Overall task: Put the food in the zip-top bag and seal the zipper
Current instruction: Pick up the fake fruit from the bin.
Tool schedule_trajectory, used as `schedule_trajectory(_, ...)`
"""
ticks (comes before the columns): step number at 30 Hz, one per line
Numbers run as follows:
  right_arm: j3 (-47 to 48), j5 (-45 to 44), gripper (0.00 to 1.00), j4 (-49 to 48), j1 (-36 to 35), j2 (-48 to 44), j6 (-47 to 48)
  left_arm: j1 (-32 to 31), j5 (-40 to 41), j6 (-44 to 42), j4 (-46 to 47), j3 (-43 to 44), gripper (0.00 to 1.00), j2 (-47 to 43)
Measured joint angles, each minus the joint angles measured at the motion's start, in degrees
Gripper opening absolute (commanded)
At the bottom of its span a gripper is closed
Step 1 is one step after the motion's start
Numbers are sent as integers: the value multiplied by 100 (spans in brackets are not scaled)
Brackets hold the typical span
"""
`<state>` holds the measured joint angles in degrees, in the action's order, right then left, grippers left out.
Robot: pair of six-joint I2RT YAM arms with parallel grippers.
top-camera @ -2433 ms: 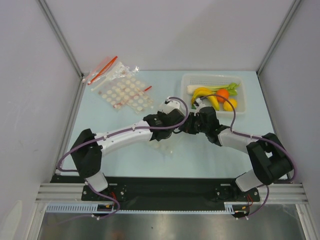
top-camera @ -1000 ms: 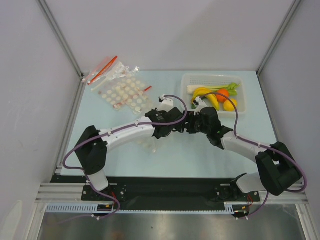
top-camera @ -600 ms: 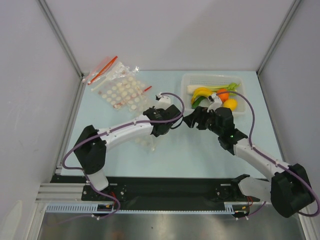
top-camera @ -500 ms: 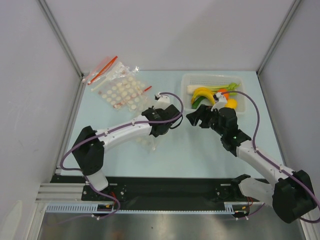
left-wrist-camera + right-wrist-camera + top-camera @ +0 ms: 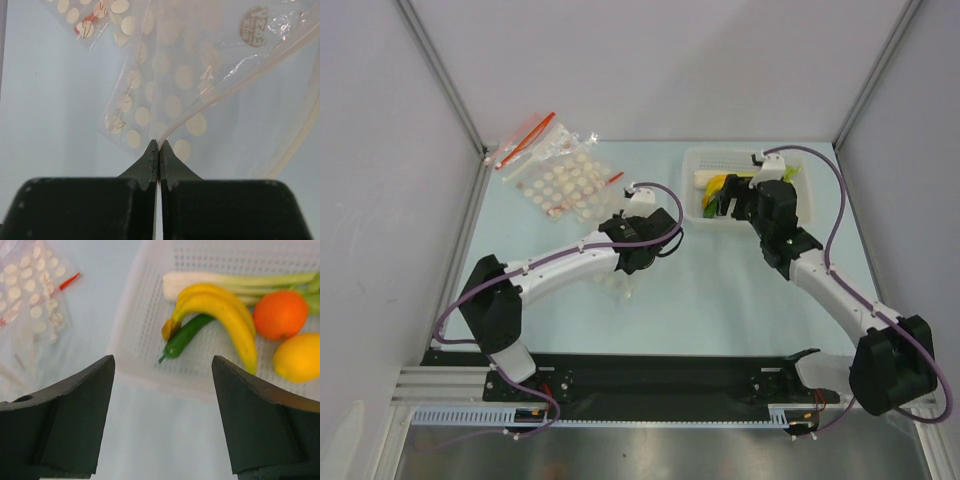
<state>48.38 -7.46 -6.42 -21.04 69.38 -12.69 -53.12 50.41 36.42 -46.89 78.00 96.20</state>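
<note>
I need to put the banana in the zip-top bag, so next my right gripper needs to grab the banana (image 5: 220, 307) across its body toward the banana's tip (image 5: 238, 329) and leave the stem end free.
The zip-top bag (image 5: 185, 85), see-through with white dots, hangs from my left gripper (image 5: 158, 144), which is shut on its mouth edge where the pale zipper (image 5: 240, 80) begins. From above, the left gripper (image 5: 631, 262) is mid-table with the bag (image 5: 615, 286) under it. My right gripper (image 5: 162, 360) is open and empty, hovering at the near rim of the basket (image 5: 145, 305). The food lies in the basket: banana (image 5: 220, 307), orange (image 5: 280, 314), lemon (image 5: 299, 357), dark green vegetable (image 5: 187, 335) and leek (image 5: 235, 280). In the top view the right gripper (image 5: 725, 200) covers much of the food.
A heap of spare dotted bags with red strips (image 5: 555, 175) lies at the back left. The white mesh basket (image 5: 720, 158) stands at the back right. Grey walls close in the table on three sides.
My right arm has swung away from the left gripper, back and right, to the basket. The left gripper has shifted slightly left, still shut on the bag.
</note>
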Motion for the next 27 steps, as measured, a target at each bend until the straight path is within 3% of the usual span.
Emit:
schedule_trajectory(5, 1034, -184, 81, 197, 142, 905, 868, 0, -4, 22, 2, 0, 1, 0)
schedule_trajectory(14, 1709, -896, 80, 365, 280, 2588, 2015, 0, -42, 63, -33, -7, 0, -142)
schedule_trajectory(22, 2640, -1268, 88, 787, 284, 3744, 2218, 0, -107, 63, -31, -11, 0, -245)
schedule_trajectory(27, 3355, -1379, 82, 1062, 291, 4343, 2214, 0, -111, 63, -33, -11, 0, -245)
